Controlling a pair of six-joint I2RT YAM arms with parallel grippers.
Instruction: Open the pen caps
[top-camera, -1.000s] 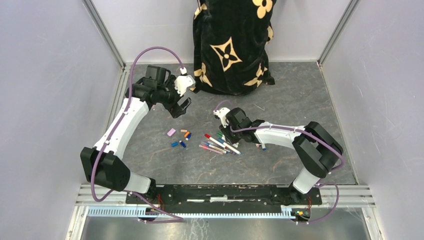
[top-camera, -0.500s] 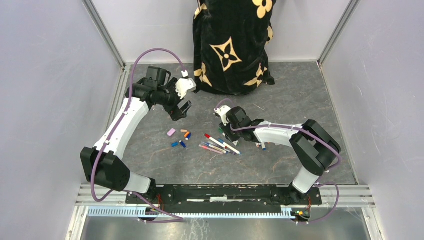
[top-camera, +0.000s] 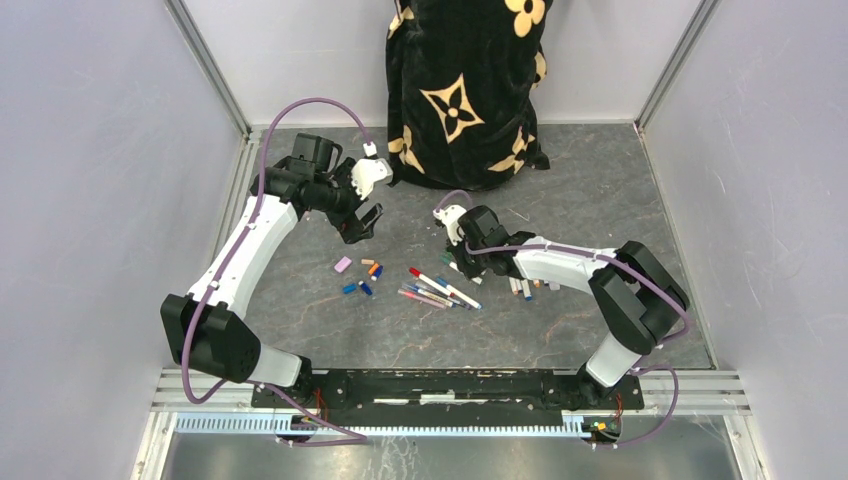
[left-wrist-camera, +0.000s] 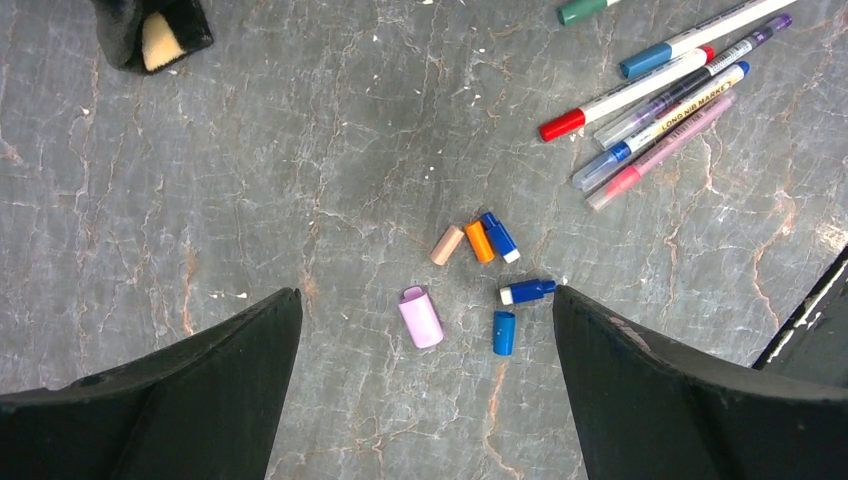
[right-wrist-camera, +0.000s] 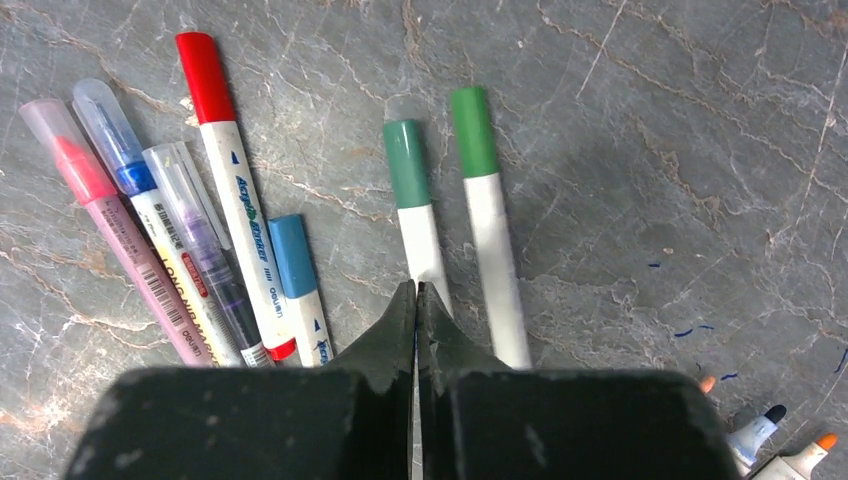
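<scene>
The light green pen (right-wrist-camera: 475, 135) has my right gripper shut beside it. My right gripper reopens over the pen next, then closes on the pen's body (right-wrist-camera: 496, 265).
Several loose pen caps (top-camera: 358, 277) lie on the grey floor: pink (left-wrist-camera: 421, 317), blue (left-wrist-camera: 504, 332), orange (left-wrist-camera: 479, 241) and peach (left-wrist-camera: 447, 245). My left gripper (left-wrist-camera: 427, 291) is open and empty, high above them; it also shows in the top view (top-camera: 362, 222). Capped pens (top-camera: 437, 288) lie in a bunch to the right. My right gripper (right-wrist-camera: 417, 285) is shut and empty, low over the white barrel of a dark green capped pen (right-wrist-camera: 407, 165), beside a light green capped pen (right-wrist-camera: 474, 135). Red (right-wrist-camera: 205, 75) and blue (right-wrist-camera: 293, 255) capped pens lie to its left.
A black bag with tan flowers (top-camera: 460, 90) stands at the back, its corner in the left wrist view (left-wrist-camera: 150, 30). A few uncapped pens (top-camera: 525, 288) lie under the right forearm, tips seen in the right wrist view (right-wrist-camera: 760, 425). Grey walls enclose both sides.
My right gripper has shifted a little right and back over the pens, uncovering the uncapped pens by its forearm. My left gripper has turned slightly and stays open.
</scene>
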